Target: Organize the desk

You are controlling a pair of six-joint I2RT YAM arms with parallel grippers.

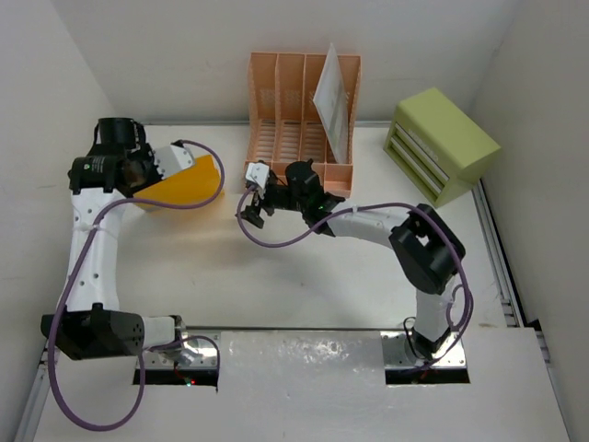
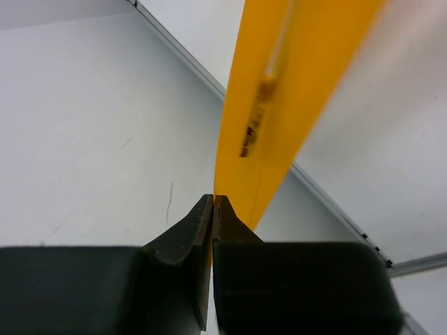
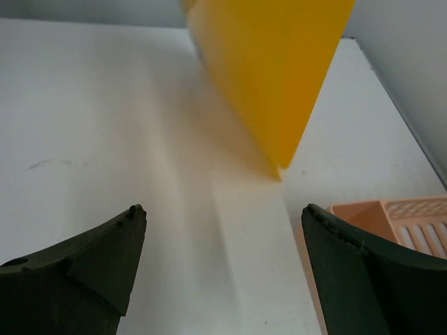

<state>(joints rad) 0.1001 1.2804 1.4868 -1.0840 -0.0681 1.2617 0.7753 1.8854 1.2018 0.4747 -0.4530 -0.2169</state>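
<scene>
The yellow folder needs to go in the peach file rack (image 1: pixel 289 124), so my right gripper will grab it next by its free edge (image 1: pixel 213 179).
The desk (image 1: pixel 276 285) is a wide white tabletop with metal rails. A yellow folder (image 1: pixel 195 180) is tilted up off its far left part, and my left gripper (image 1: pixel 181 168) is shut on the folder's edge. In the left wrist view the left gripper (image 2: pixel 212 199) pinches the thin edge of the yellow folder (image 2: pixel 279 105). My right gripper (image 1: pixel 251 204) stands open over the desk between the folder and the rack, holding nothing. In the right wrist view the right gripper (image 3: pixel 223 211) faces the yellow folder's (image 3: pixel 272 70) lowest corner, apart from it.
A peach slotted file rack (image 1: pixel 293 138) stands at the back middle with a white sheet (image 1: pixel 332 96) leaning in its right slot; the rack's corner (image 3: pixel 391 216) lies just right of my right fingers. A lime-green drawer box (image 1: pixel 442 143) sits at the back right.
</scene>
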